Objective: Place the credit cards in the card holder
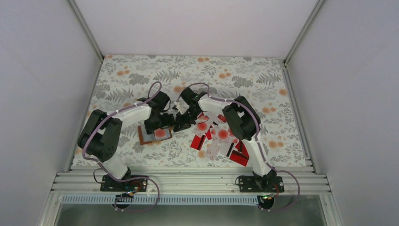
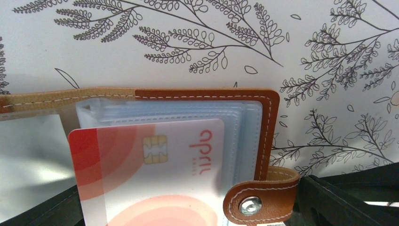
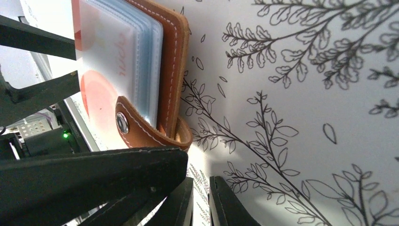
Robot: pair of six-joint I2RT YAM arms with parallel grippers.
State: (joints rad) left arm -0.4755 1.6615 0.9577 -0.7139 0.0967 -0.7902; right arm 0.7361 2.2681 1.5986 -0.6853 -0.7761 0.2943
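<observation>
My right gripper would leave the card holder (image 3: 168,70) on the cloth if I lifted it now. Its fingers are closed beside the strap corner (image 3: 175,133).
The brown card holder (image 1: 147,136) (image 2: 268,122) (image 3: 171,56) lies open on the flowered cloth, its pale blue pockets up. A white credit card with red blotches (image 1: 161,133) (image 2: 155,183) (image 3: 101,52) sits on top, apparently mostly inside a clear pocket with one red end sticking out. My left gripper (image 1: 163,121) (image 2: 188,193) is open wide, straddling that card and the snap strap (image 2: 256,200) without holding either. My right gripper (image 1: 181,123) (image 3: 201,200) is shut on nothing, on the cloth right beside the holder's strap corner. More credit cards (image 1: 221,139), red and white, lie heaped under the right arm.
The two grippers nearly touch over the holder; a left finger (image 3: 94,174) fills the lower left of the right wrist view. Red cards (image 1: 240,155) reach toward the table's front rail (image 1: 188,176). White walls close in the table on three sides.
</observation>
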